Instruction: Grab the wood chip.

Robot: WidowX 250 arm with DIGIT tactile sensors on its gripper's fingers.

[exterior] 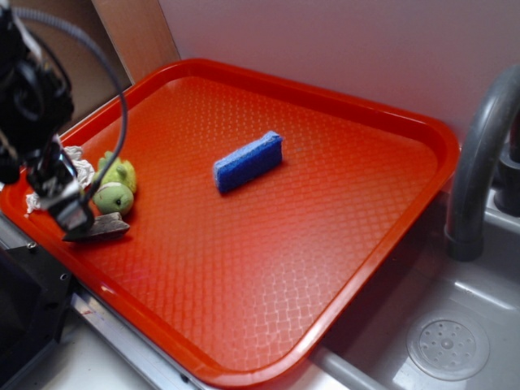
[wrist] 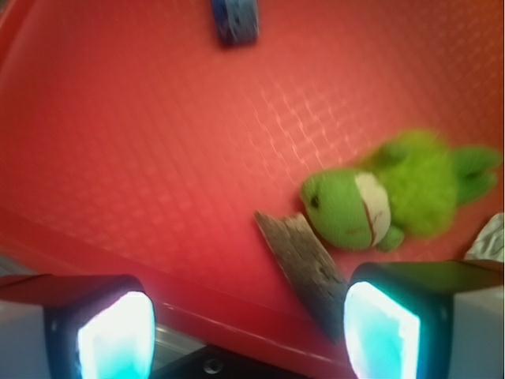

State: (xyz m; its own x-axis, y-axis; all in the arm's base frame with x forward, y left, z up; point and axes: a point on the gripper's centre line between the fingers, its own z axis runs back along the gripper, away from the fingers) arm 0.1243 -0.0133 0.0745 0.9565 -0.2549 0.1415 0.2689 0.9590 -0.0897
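My gripper will next grab the wood chip (wrist: pixel 304 265) by its long edges to pick it up off the red tray, and its notched end (wrist: pixel 279 223) will stay free.
The wood chip (exterior: pixel 103 227) is a flat brown-grey wedge lying on the red tray (exterior: pixel 449 154) near its left front rim, just in front of the green plush toy (exterior: pixel 114 186). My gripper (exterior: pixel 71 221) hangs over the chip's left end, close above the tray rim. In the wrist view the chip (wrist: pixel 304 265) lies slanted, its narrow end beside the right fingertip (wrist: pixel 380 332), its wide, notched end up by the plush's head (wrist: pixel 394 196). The gripper (wrist: pixel 248 338) is open; the gap between the pads holds only tray rim, and the chip sits at its right side.
A blue sponge block (exterior: pixel 248 161) lies mid-tray, at the top of the wrist view (wrist: pixel 235 20). Crumpled white paper (exterior: pixel 79 168) sits to the left of the plush. A grey faucet (exterior: pixel 479 154) and sink drain (exterior: pixel 447 348) are to the right. A black unit (exterior: pixel 28 317) borders the tray's front left.
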